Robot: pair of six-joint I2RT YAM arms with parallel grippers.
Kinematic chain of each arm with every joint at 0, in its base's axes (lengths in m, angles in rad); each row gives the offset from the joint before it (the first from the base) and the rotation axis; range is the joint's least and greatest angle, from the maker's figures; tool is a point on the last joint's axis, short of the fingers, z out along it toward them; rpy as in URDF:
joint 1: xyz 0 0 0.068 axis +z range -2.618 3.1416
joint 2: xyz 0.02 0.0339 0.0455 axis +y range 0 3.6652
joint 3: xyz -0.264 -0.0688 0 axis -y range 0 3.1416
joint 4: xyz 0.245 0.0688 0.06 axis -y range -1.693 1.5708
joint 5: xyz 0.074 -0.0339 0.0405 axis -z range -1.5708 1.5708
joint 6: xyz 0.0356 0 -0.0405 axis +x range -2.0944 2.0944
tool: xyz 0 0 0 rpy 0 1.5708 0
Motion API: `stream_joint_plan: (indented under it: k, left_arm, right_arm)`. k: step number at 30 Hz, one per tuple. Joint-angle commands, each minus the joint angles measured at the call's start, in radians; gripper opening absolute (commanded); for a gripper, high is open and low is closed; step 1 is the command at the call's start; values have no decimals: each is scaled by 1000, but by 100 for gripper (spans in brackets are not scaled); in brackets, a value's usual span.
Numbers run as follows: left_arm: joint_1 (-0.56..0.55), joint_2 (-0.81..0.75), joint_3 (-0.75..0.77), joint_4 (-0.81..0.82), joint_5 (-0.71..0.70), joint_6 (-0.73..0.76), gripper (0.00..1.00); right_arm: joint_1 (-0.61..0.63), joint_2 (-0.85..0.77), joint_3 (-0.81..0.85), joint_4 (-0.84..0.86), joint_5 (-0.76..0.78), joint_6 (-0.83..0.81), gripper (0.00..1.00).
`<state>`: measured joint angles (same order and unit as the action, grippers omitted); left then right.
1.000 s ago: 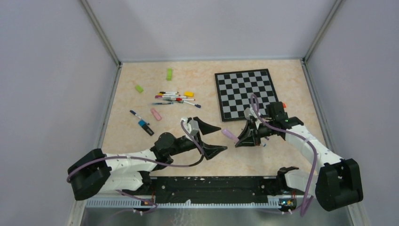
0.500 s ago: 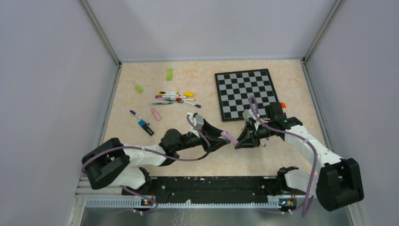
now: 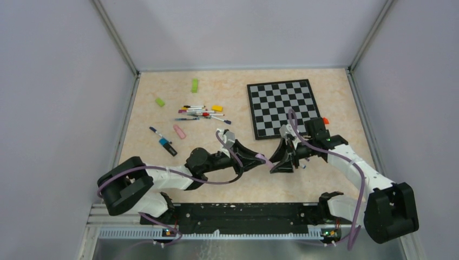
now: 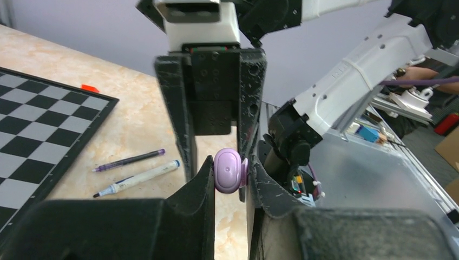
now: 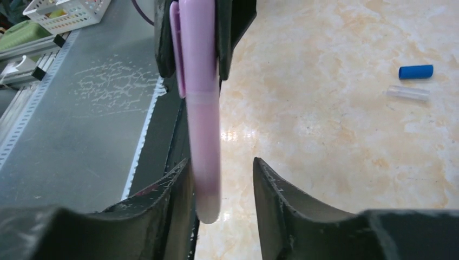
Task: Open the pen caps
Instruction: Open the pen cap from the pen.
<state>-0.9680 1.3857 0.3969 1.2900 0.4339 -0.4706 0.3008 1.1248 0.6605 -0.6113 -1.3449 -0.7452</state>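
The robot should grip the lilac pen (image 3: 265, 158) by its body with the right gripper, so the cap that the left gripper holds stays free to open.
A lilac pen (image 3: 265, 158) hangs level above the table between my two grippers. My left gripper (image 4: 231, 173) is shut on its capped end; the oval lilac cap (image 4: 230, 170) with a side clip shows pinched between the jaws. My right gripper (image 5: 221, 173) stands open around the barrel (image 5: 203, 124), which lies against one finger with a gap to the other. In the top view the left gripper (image 3: 258, 156) and right gripper (image 3: 277, 162) meet nose to nose. Several other pens (image 3: 201, 114) lie in a cluster at the back left.
A chessboard (image 3: 282, 108) lies at the back right, with two pens (image 4: 135, 177) beside it. Green blocks (image 3: 194, 85), a yellow block (image 3: 217, 108) and a pink one (image 3: 179, 131) lie near the cluster. A blue cap (image 5: 415, 71) and a clear cap (image 5: 407, 92) lie loose.
My left gripper moved right to the pen and closed on its capped end. The right gripper's jaws, earlier shut on the barrel, have parted.
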Motion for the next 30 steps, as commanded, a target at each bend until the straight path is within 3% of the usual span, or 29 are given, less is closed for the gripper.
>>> stream_joint_plan:
  k: [1, 3, 7, 13, 18, 22, 24, 30]
  left_arm:
    - [-11, 7, 36, 63, 71, -8, 0]
    - [-10, 41, 39, 97, 79, -37, 0]
    - [-12, 76, 36, 162, 63, -71, 0]
    - [-11, 69, 45, 149, 31, -61, 0]
    - [-14, 63, 45, 141, 18, -50, 0]
    - [-14, 46, 48, 123, 6, -36, 0]
    - [-14, 27, 47, 110, -5, -29, 0]
    - [-6, -118, -1, 64, -121, 49, 0]
  right_arm:
    - [9, -50, -18, 153, -62, 126, 51]
    - [8, -61, -33, 217, -77, 208, 55]
    - [9, -65, -43, 258, -86, 242, 54]
    - [21, -55, -57, 327, -72, 324, 40]
    - [56, -33, -54, 322, -44, 330, 36]
    - [80, -6, -38, 291, -31, 306, 20]
    - [92, 2, -24, 248, -36, 257, 2]
    - [99, 14, 15, 120, -1, 139, 0]
